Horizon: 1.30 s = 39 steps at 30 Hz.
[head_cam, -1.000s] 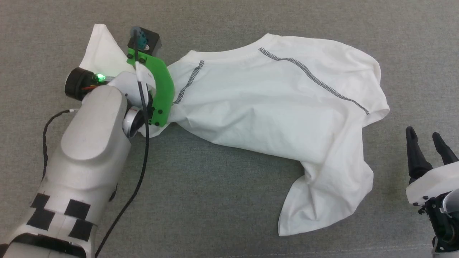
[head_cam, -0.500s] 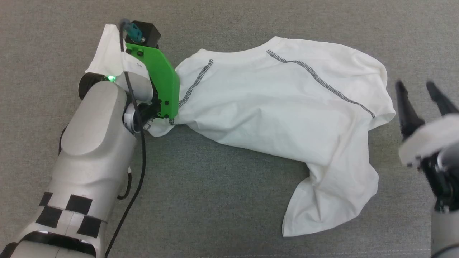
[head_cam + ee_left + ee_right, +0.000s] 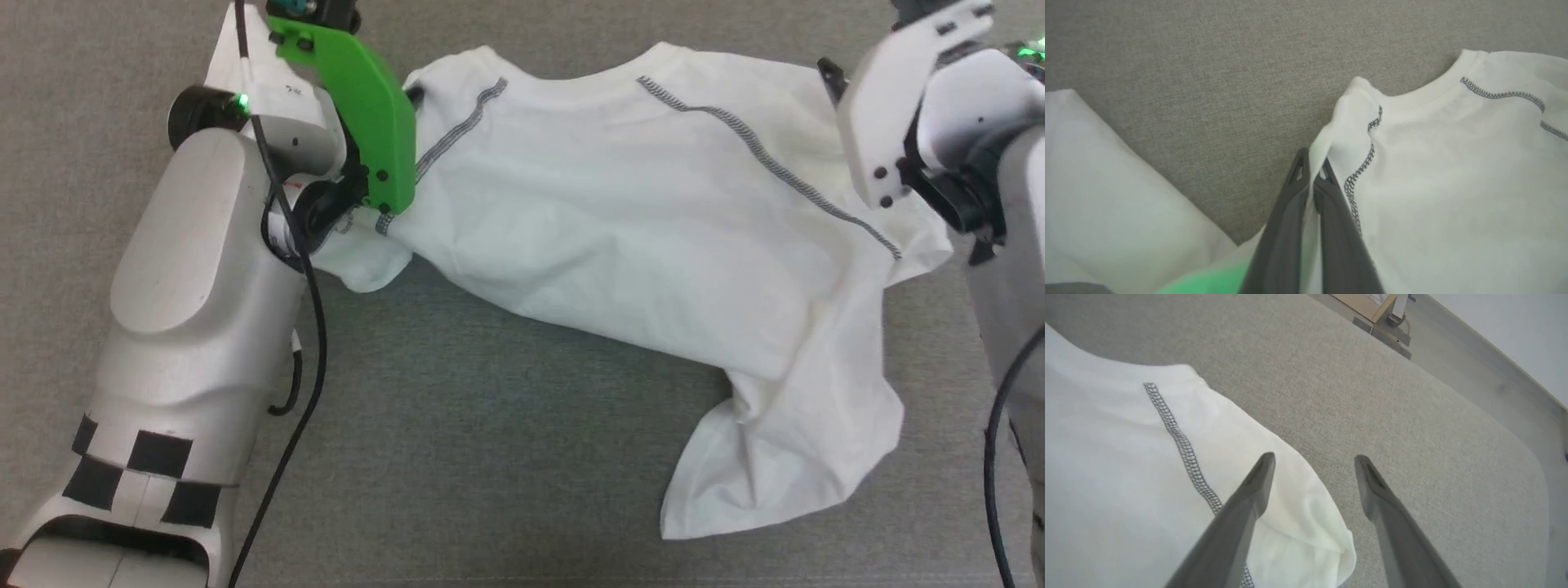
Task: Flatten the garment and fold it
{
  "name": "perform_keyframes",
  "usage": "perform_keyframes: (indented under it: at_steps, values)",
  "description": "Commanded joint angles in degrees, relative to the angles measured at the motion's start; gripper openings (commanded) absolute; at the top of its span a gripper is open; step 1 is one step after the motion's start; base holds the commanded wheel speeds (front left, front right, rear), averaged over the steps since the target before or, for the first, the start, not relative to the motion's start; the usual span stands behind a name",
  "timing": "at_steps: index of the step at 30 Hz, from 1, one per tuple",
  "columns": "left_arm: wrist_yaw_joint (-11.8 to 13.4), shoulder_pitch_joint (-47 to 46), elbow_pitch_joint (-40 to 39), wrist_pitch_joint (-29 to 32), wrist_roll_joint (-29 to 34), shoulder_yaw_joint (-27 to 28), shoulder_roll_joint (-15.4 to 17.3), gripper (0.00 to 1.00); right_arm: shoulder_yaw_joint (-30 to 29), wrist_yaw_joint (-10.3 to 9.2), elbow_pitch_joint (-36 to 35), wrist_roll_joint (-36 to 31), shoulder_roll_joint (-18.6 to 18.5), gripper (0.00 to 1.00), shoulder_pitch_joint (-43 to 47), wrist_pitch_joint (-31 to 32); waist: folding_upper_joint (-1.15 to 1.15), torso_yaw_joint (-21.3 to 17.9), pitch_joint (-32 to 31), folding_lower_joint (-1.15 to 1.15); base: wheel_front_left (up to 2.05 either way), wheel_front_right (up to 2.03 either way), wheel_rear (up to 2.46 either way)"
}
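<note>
I will next grab the garment by its shoulder edge [image 3: 784, 73] [image 3: 1309, 485] beside the zigzag seam with my right gripper, so that I can flatten it for folding.
The garment [image 3: 637, 212] is a white shirt with dark zigzag seams, lying crumpled across the grey surface, its hem bunched at the lower right. In the left wrist view my left gripper [image 3: 1312, 168] is shut on a raised fold of the garment [image 3: 1453, 183] beside the neckline seam. A sleeve [image 3: 1090, 188] lies to its left. My right gripper [image 3: 1314, 459] stands open over the garment's [image 3: 1106, 457] far right shoulder edge. One finger is above the fabric and the other above bare surface. In the head view the left wrist's green bracket [image 3: 367, 106] hides that grip.
The grey fabric-covered surface [image 3: 490, 457] spreads all around the shirt. Its rounded edge [image 3: 1541, 465] shows in the right wrist view, with floor and a wooden furniture base [image 3: 1380, 318] beyond. A black cable [image 3: 314, 327] hangs beside my left forearm.
My left gripper has shut on the garment's shoulder fold and lifted it a little. The right arm has swung from the lower right up to the garment's right shoulder. The head view has shifted.
</note>
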Motion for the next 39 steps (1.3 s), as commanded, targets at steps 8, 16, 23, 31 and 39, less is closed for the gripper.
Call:
perform_keyframes:
  at_steps: [8,16,23,31,39]
  values:
    - [-0.34,0.49,-5.67,0.1,-1.7,-0.99,0.03,0.0,7.56,-0.08,7.74,0.34,-2.29,1.0,-4.86,8.1,0.0,3.71,3.09,-0.01,0.0,0.0,0.0]
    - [-0.31,1.41,-7.97,0.28,-2.28,-1.36,0.24,0.0,8.05,-0.08,10.8,2.88,-2.32,0.29,-4.8,9.51,0.0,3.85,4.36,-0.01,0.0,0.0,0.0]
    - [-0.32,2.22,-7.77,-0.45,-2.86,-1.07,0.74,0.0,4.7,-0.08,10.45,5.43,-1.09,0.0,-4.98,6.12,0.0,3.22,3.41,-0.01,0.0,0.0,0.0]
    - [-0.71,2.7,-6.92,-3.24,-6.1,1.31,0.66,0.0,-2.48,-0.08,6.93,11.64,1.16,0.0,-4.77,1.63,0.0,1.74,-1.0,-0.01,0.0,0.0,0.0]
    - [0.21,-3.9,-5.69,-6.46,-4.74,3.59,2.11,0.0,-13.02,-0.08,4.19,17.39,7.19,0.0,-10.41,1.63,0.0,-0.39,-3.09,-0.01,0.0,0.0,0.0]
